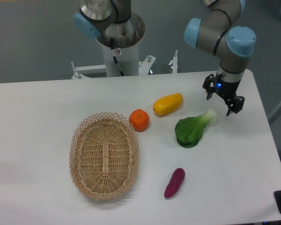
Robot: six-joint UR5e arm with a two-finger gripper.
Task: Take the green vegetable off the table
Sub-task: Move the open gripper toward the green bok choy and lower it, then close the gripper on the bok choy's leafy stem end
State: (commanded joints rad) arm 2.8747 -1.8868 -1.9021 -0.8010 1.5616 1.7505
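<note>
The green vegetable should be picked up from the table. My gripper should grab it by its pale stalk end [210, 115] next.
The green vegetable [193, 128] lies on the white table [42, 103] right of centre, its dark leaves toward the front left and its pale stalk pointing back right. My gripper [222, 104] hangs above the table just right of the stalk end, a little apart from it. Its two black fingers are spread and hold nothing.
A yellow oblong fruit [168, 104] and an orange [139, 120] lie left of the vegetable. A woven basket [104, 155] stands at the front left. A purple eggplant-like piece [174, 183] lies near the front. The table's right edge is close to the gripper.
</note>
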